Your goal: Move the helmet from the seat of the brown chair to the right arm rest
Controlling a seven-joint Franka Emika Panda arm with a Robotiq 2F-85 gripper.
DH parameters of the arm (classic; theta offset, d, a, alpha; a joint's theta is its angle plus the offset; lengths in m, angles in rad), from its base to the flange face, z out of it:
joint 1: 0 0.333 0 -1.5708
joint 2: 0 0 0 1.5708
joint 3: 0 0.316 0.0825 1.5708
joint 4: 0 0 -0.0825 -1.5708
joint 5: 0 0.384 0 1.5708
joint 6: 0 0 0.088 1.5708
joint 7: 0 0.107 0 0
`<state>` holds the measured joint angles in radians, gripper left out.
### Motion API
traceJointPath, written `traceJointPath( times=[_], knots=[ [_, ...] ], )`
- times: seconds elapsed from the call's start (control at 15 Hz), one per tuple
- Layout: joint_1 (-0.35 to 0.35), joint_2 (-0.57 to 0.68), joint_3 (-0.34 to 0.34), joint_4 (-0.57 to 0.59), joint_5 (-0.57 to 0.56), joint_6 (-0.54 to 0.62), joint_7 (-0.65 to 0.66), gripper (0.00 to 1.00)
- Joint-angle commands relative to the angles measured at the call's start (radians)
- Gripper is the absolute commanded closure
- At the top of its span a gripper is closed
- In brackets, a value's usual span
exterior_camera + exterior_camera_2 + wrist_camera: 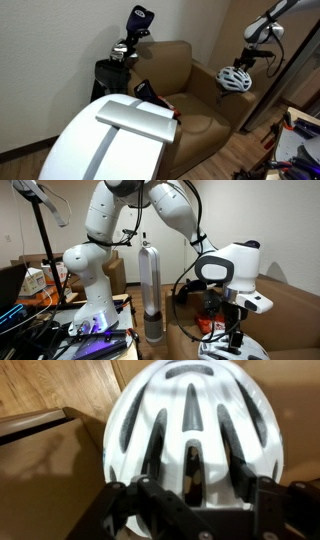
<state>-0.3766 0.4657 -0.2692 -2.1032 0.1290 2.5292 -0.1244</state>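
I should let go of the helmet with my gripper now. The white vented helmet (234, 79) has its bottom at the top of the arm rest, so it would stay there.
The white vented helmet (234, 79) is over the right arm rest (215, 97) of the brown chair (185, 100), at or just above its top. It fills the wrist view (190, 420) and shows at the bottom edge of an exterior view (232, 350). My gripper (248, 62) comes down on the helmet's top. In the wrist view its fingers (198, 500) sit either side of the helmet's ribs and are closed on them. The chair seat (195, 120) holds no helmet.
A golf bag (118, 62) with a blue head cover (141, 17) stands behind the chair's other arm. A red and black item (150, 93) lies on that side of the seat. A white rounded object (110, 140) fills the foreground. A silver cylinder (149, 290) stands by the robot base.
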Motion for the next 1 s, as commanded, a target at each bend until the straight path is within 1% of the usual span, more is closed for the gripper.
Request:
traceJointPath(
  times=[0.0, 0.27, 0.33, 0.4, 0.47, 0.53, 0.67, 0.73, 0.93],
  knots=[
    [-0.026, 0.050, 0.016, 0.036, -0.024, -0.032, -0.041, 0.53],
    [-0.025, 0.057, 0.015, 0.047, -0.041, -0.052, -0.042, 0.53],
    [-0.028, 0.051, 0.021, 0.045, -0.037, -0.059, -0.051, 0.07],
    [-0.027, 0.046, 0.024, 0.044, -0.034, -0.067, -0.054, 0.06],
    [-0.030, 0.038, 0.027, 0.040, -0.029, -0.082, -0.062, 0.01],
    [-0.036, 0.030, 0.032, 0.037, -0.021, -0.094, -0.073, 0.00],
    [-0.043, 0.011, 0.034, 0.023, -0.014, -0.095, -0.083, 0.02],
    [-0.048, 0.004, 0.035, 0.020, -0.009, -0.091, -0.081, 0.00],
    [-0.065, -0.009, 0.037, 0.020, 0.002, -0.091, -0.087, 0.00]
  ],
)
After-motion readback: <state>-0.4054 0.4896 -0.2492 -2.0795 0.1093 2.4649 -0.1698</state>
